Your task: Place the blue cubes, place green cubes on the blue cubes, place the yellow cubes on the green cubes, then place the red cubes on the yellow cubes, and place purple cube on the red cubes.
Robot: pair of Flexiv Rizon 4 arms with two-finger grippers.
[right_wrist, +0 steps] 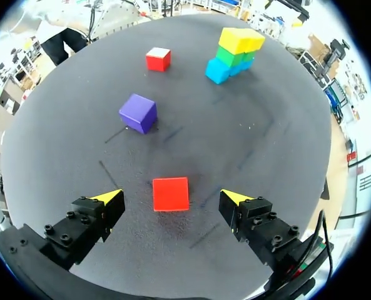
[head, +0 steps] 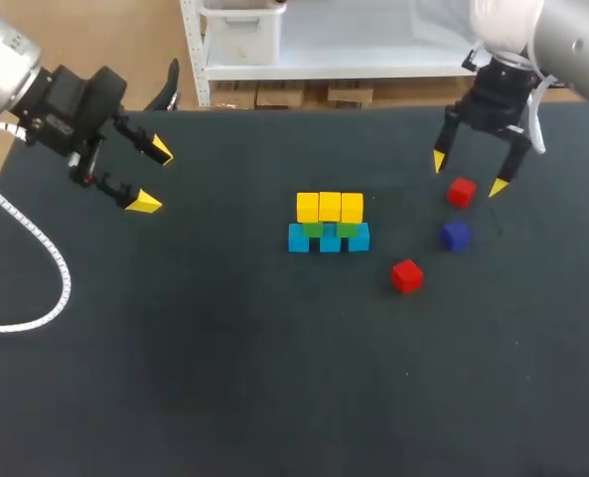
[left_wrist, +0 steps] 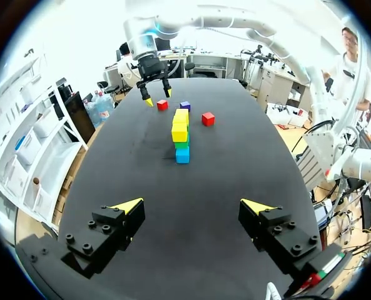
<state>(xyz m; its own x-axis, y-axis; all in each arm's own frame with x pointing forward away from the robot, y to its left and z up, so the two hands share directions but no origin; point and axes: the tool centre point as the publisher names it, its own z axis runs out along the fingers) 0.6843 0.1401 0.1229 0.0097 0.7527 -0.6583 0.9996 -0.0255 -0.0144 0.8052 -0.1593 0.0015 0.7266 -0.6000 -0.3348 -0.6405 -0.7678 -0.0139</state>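
The right gripper reaches the red cube next and grabs its two opposite sides, so the cube's bottom stays free to rest on the yellow cubes.
At the table's middle stands a stack: three blue cubes (head: 329, 238) in a row, green cubes (head: 330, 229) on them, three yellow cubes (head: 330, 207) on top. One red cube (head: 461, 192) lies right of the stack, directly under my right gripper (head: 468, 174), which hangs open above it; in the right wrist view this red cube (right_wrist: 171, 194) shows between the open fingers, untouched. The purple cube (head: 456, 235) and a second red cube (head: 406, 275) lie nearer the front. My left gripper (head: 153, 176) is open and holds nothing, far left of the stack (left_wrist: 181, 134).
A white cable (head: 36, 238) loops over the table's left side under my left arm. The black table (head: 224, 378) has free room across the front and left of the stack.
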